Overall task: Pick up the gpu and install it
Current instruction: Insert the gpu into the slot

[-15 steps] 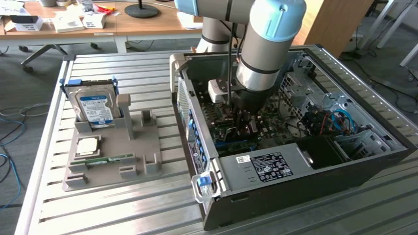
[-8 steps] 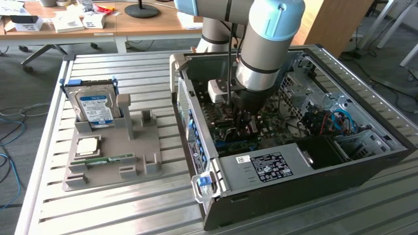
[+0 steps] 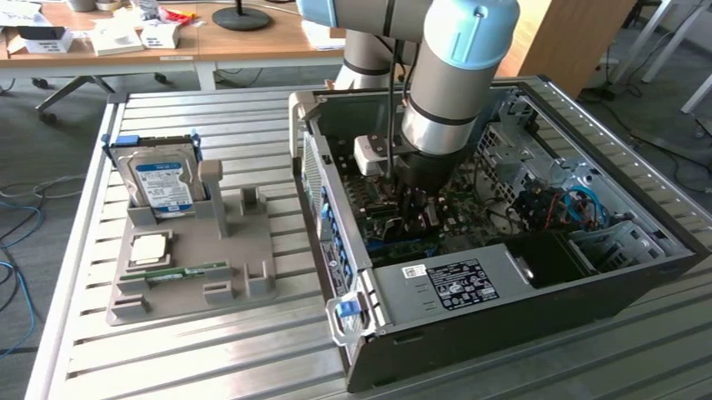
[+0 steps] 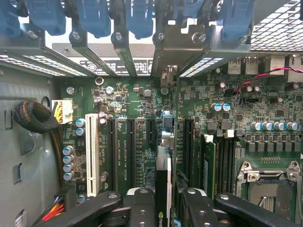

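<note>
The GPU's lower edge [image 4: 163, 177] is in the expansion slot and the GPU would stay upright, so it is now time for my gripper to let go of the GPU.
My gripper [image 4: 164, 201] is shut on the gpu [image 4: 162, 177], a thin dark card seen edge-on between the two black fingers [image 4: 141, 208]. The card stands upright over the black expansion slots [image 4: 128, 151] of the green motherboard [image 4: 132, 104]. Its metal bracket end [image 4: 166, 56] reaches toward the rear slot openings with blue latches [image 4: 94, 19]. In the exterior view the gripper [image 3: 418, 200] is down inside the open computer case [image 3: 534, 317], low over the motherboard. Whether the card's connector sits in a slot I cannot tell.
A white slot [image 4: 91, 153] and a CPU socket [image 4: 270, 184] flank the card. The power supply [image 3: 456, 283] fills the case's near end. On the exterior view's left, a grey fixture [image 3: 239, 250] holds a hard drive [image 3: 162, 183], a chip [image 3: 150, 247] and a memory stick [image 3: 183, 272].
</note>
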